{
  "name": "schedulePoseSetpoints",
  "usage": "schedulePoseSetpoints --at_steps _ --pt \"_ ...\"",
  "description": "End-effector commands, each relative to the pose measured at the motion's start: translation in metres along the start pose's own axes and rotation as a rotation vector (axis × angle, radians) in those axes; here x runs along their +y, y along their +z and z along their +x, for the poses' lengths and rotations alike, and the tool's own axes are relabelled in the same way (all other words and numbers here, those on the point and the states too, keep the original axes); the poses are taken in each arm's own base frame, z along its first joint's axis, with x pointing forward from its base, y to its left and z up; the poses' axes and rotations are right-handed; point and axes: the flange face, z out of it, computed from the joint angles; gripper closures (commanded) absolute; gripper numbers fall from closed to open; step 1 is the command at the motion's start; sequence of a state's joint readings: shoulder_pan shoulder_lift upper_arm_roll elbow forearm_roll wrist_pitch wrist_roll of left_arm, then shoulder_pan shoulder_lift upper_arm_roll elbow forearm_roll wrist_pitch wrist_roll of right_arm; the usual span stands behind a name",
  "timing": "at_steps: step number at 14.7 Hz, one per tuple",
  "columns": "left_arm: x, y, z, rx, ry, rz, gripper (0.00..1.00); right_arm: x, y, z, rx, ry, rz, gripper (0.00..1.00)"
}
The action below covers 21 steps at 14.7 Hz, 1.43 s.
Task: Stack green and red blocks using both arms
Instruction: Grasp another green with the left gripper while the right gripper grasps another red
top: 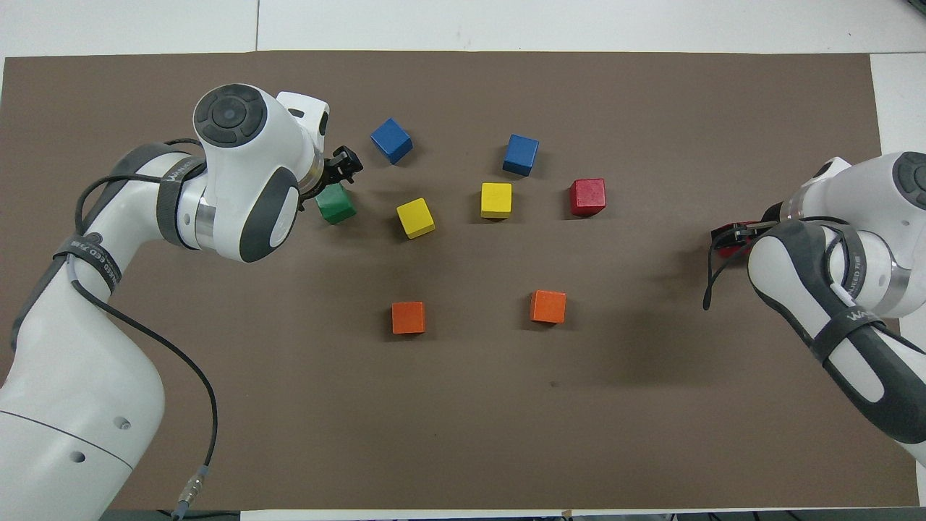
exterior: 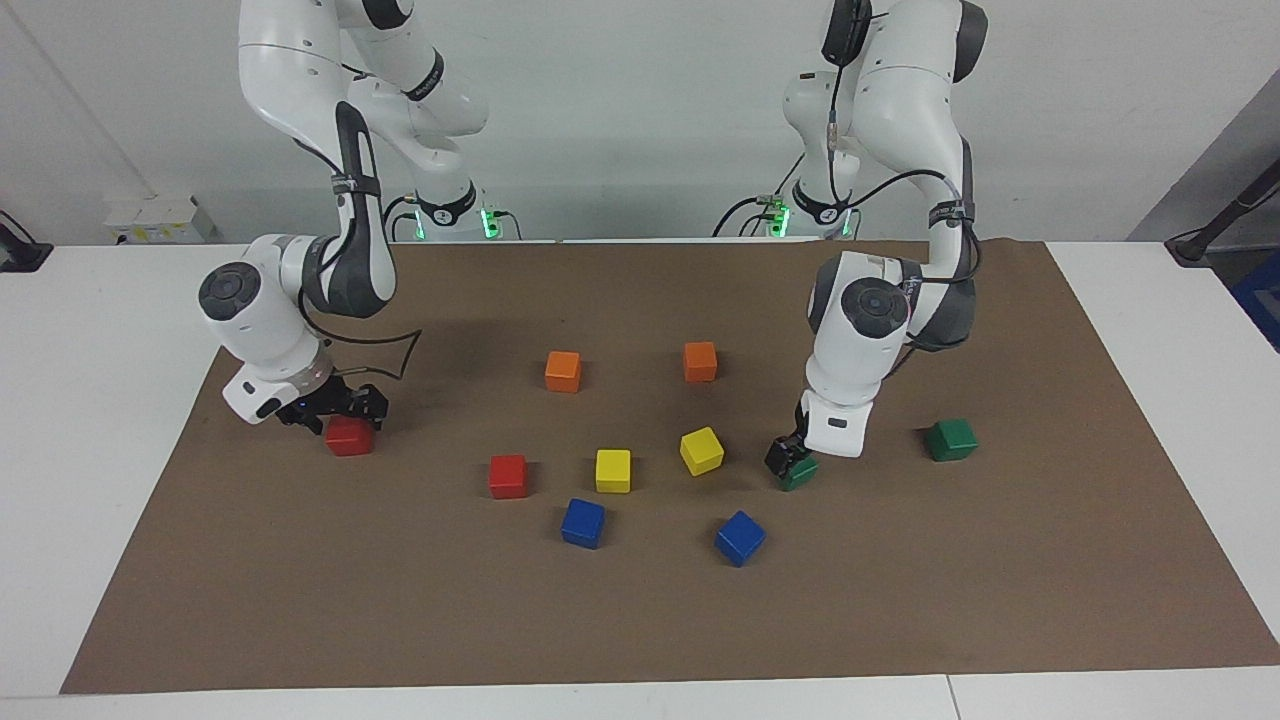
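Note:
I shouldn't close my left gripper yet: the dark green block [top: 336, 203] is uncovered below its raised fingers, so they would miss the block. I should lower my left gripper first, then close it on the block.
My left gripper [exterior: 788, 460] [top: 341, 171] is low at a dark green block [exterior: 803, 473] [top: 335, 204] that lies beside a yellow cube; I cannot tell whether it touches the block. The second green block [exterior: 950, 440] lies toward the left arm's end of the table, hidden under the arm in the overhead view. My right gripper [exterior: 338, 416] [top: 732, 236] is open, down over a red block [exterior: 349, 438] [top: 729, 250] at the right arm's end, fingers to either side. The second red block [exterior: 508, 476] [top: 587, 197] lies free beside a yellow cube.
Two yellow cubes [exterior: 613, 470] [exterior: 701, 450], two blue cubes [exterior: 583, 523] [exterior: 740, 538] and two orange cubes [exterior: 563, 371] [exterior: 700, 361] lie in the middle of the brown mat [exterior: 640, 620]. The orange ones are nearest the robots, the blue ones farthest.

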<state>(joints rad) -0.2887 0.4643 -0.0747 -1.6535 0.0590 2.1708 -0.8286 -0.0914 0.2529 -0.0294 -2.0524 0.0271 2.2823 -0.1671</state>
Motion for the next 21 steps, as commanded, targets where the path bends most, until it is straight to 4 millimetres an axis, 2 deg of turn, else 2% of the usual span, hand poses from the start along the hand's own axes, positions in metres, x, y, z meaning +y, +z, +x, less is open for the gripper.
schedulePoseSetpoints --at_steps 1,4,6,7,8,10,12,14,17,19,20,21 --pt "0.005 -0.001 0.006 0.048 -0.003 -0.013 0.00 -0.038 -0.060 0.019 0.025 0.011 0.012 0.00" --pt "0.008 0.010 0.005 0.079 0.037 0.005 0.00 -0.090 -0.129 0.053 0.039 -0.030 0.010 0.00" --pt "0.005 0.019 0.000 0.081 0.059 0.027 0.00 -0.125 -0.152 0.072 0.034 -0.014 0.000 0.00" --pt "0.005 0.021 -0.002 0.079 0.066 0.027 0.00 -0.155 -0.153 0.075 0.032 -0.030 -0.003 0.00" --pt "0.003 0.025 -0.004 0.073 0.066 0.032 0.00 -0.174 -0.151 0.080 0.032 -0.039 0.000 0.00" --pt "0.005 0.030 -0.012 0.074 0.074 0.022 0.00 -0.191 -0.132 0.087 0.014 -0.033 0.000 0.00" --pt "0.004 0.031 -0.014 0.074 0.074 0.022 0.00 -0.221 -0.117 0.093 0.013 -0.063 -0.004 0.00" --pt "0.003 0.033 -0.015 0.073 0.076 0.021 0.00 -0.232 -0.111 0.097 0.045 -0.073 0.002 0.00" --pt "0.000 0.042 -0.018 0.079 0.078 0.010 0.00 -0.256 -0.096 0.092 0.042 -0.111 -0.002 0.00" --pt "-0.001 0.043 -0.019 0.077 0.077 0.012 0.00 -0.254 -0.077 0.090 0.046 -0.108 -0.002 0.00" --pt "-0.001 0.041 -0.019 0.075 0.076 0.015 0.06 -0.253 -0.068 0.088 0.047 -0.108 -0.002 0.00" --pt "-0.001 0.041 -0.019 0.070 0.075 0.022 0.24 -0.250 -0.060 0.088 0.046 -0.104 -0.001 0.00"
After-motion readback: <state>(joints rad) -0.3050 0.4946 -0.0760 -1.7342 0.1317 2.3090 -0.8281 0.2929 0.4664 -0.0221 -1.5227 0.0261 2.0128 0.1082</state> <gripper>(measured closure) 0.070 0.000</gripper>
